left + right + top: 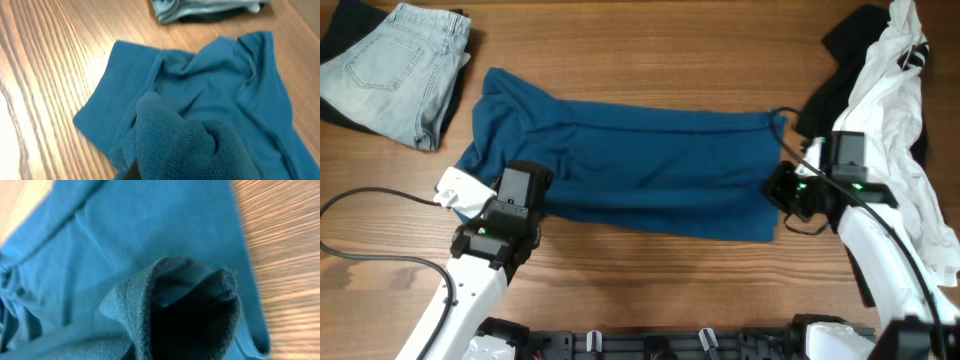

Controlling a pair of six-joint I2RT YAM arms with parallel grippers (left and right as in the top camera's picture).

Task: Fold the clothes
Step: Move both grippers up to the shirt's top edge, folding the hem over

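My left gripper holds the shirt and needs to keep holding it until it has moved the shirt's edge in its fingers about 7 cm toward the shirt's far edge and about 6 cm down; it's too early to let go. A wide teal piece of cloth is between the two edges.
The clothes (pixel 650 170), a deep teal-blue shirt, lie as a long wrinkled band across the middle of the table. My left gripper (pixel 530 182) sits on its lower left corner. In the left wrist view a bunch of the teal fabric (pixel 190 145) rises right at the jaws and hides the fingers. My right gripper (pixel 783 190) is at the shirt's right edge. In the right wrist view a lifted fold of the shirt (pixel 190 305) stands at the jaws and covers them. Both grippers are shut on the fabric.
Pale-blue jeans (pixel 395 65) lie folded at the far left corner, also seen at the top of the left wrist view as jeans (pixel 200 7). A white garment with black cloth (pixel 895 110) is heaped at the right edge. A black cable (pixel 370 200) loops at the left.
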